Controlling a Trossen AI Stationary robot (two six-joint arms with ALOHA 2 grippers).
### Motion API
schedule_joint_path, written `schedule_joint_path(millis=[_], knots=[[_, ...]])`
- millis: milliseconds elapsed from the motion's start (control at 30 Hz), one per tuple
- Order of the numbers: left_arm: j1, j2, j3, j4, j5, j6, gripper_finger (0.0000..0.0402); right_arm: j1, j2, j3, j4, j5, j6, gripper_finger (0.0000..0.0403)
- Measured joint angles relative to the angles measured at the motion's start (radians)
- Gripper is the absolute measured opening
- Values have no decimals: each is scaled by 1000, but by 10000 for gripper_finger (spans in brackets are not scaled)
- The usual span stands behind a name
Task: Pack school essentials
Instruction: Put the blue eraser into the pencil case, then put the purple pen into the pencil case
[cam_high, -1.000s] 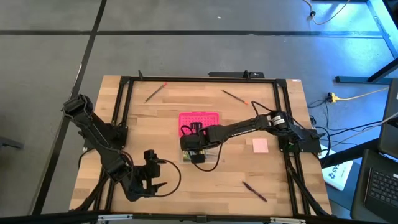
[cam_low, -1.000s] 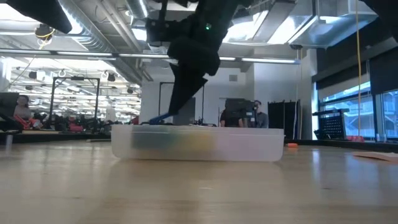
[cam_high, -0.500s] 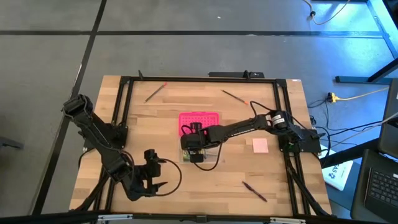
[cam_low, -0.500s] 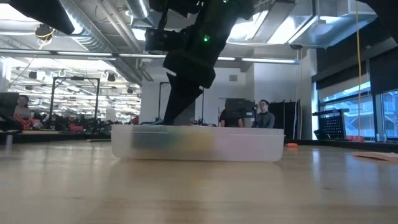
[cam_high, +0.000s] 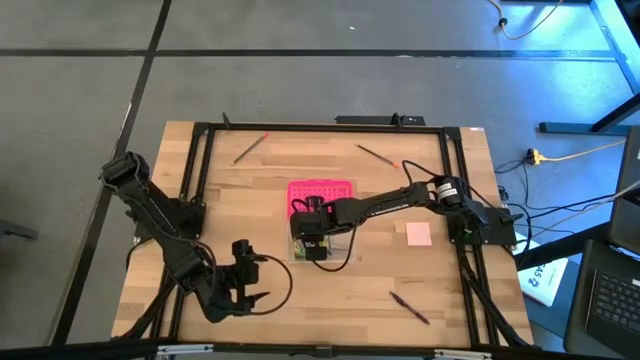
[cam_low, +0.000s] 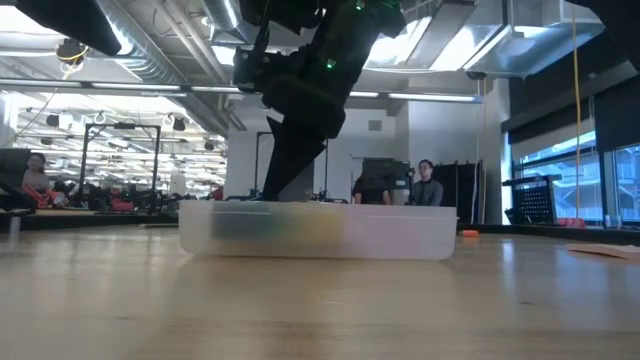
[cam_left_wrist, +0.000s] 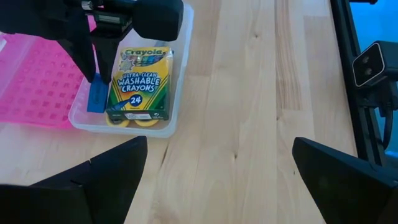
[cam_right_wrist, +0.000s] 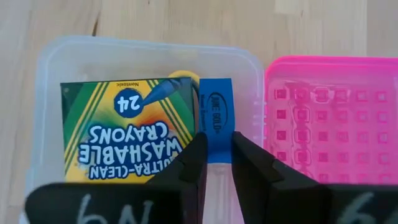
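Observation:
The blue eraser (cam_right_wrist: 217, 115) is inside the clear box (cam_right_wrist: 242, 106) next to the crayon box in the right wrist view, so the robot's right gripper will let go of the eraser next.
My right gripper (cam_right_wrist: 219, 155) stands over the clear plastic box (cam_high: 338, 252), shut on the blue eraser (cam_right_wrist: 217, 115). A yellow-green crayon box (cam_left_wrist: 139, 81) lies flat in the clear box, on top of the yellow scissor handles (cam_left_wrist: 138, 121). The eraser lies between the crayon box and the box wall beside the pink dotted lid (cam_high: 324, 192). A pale pink pad (cam_high: 418, 233) lies flat toward the table's right. Pencils lie at the far left (cam_high: 250, 148), the far right (cam_high: 377, 154) and the near right (cam_high: 409, 307). My left gripper (cam_high: 258, 297) waits open near the table's near left corner. My right gripper pinches the blue eraser's upper end (cam_right_wrist: 217, 144) between its two fingers (cam_right_wrist: 191, 163), coming from above and pointing down. The eraser lies nearly flat (cam_left_wrist: 95, 106), down inside the clear box beside the crayon box; whether it touches the floor cannot be told.
The pink lid lies flat against the clear box's far side. A black frame (cam_high: 200, 190) runs around the table's edges. Bare wood (cam_high: 330, 300) lies between the box and the near edge. People (cam_low: 425, 185) sit in the room beyond the table.
My right gripper has moved down a little into the clear box, still shut on the eraser. In the low view the blue of the eraser, seen above the box rim a second ago, is now below it.

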Motion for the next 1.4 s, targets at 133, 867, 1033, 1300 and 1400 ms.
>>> schedule_joint_path(millis=[133,867,1033,1300,1400], knots=[[0,0,0,0,0,0,396,0,0,0,0,0,23,73],[0,0,0,0,0,0,396,4,-4,109,-173,-18,28,158],[0,0,0,0,0,-10,396,31,-5,255,-347,-20,80,158],[0,0,1,0,0,-28,396,78,-8,511,-650,-3,340,158],[0,0,1,0,0,-29,396,112,-8,570,-740,41,370,158]])
